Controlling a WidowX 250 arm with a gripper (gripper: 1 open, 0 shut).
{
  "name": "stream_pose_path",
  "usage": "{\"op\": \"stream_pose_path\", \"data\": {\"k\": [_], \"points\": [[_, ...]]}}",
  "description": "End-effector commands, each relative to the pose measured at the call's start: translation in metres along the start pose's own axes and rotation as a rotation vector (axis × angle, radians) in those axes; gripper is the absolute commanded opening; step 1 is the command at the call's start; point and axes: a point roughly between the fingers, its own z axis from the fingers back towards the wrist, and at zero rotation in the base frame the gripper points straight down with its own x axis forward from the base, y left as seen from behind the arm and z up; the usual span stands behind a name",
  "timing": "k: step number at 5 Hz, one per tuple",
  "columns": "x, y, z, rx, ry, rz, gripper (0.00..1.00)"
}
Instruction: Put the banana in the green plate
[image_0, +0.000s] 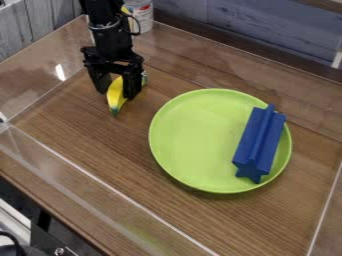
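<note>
My gripper should next grab the banana by its yellow body (115, 88) and leave the greenish tip free. Then it can put the banana in the green plate (201, 140).
The small yellow banana (115, 97) lies on the wooden table, left of the green plate (201, 140). My black gripper (115, 88) has come down over the banana, open, one finger on each side of it. Most of the fruit is hidden by the fingers; only its lower end with the greenish tip shows. The plate is large, round and lime-green and sits at the middle right of the table.
A blue ridged block (258, 142) lies on the right part of the plate. Clear walls (40, 80) ring the wooden table. A white object (139, 12) stands behind the arm at the back.
</note>
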Motion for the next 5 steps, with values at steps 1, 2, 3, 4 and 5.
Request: {"op": "stream_pose_path", "data": {"k": [1, 2, 3, 4, 5], "points": [[0.0087, 0.006, 0.0148, 0.001, -0.054, 0.015, 1.0], [0.0102, 0.0061, 0.0155, -0.014, -0.058, 0.02, 1.0], [0.0114, 0.0066, 0.0159, -0.027, -0.059, 0.025, 1.0], [0.0127, 0.0064, 0.0167, -0.039, -0.061, 0.029, 1.0], [0.0138, 0.0067, 0.0162, -0.051, -0.062, 0.033, 1.0]]}}
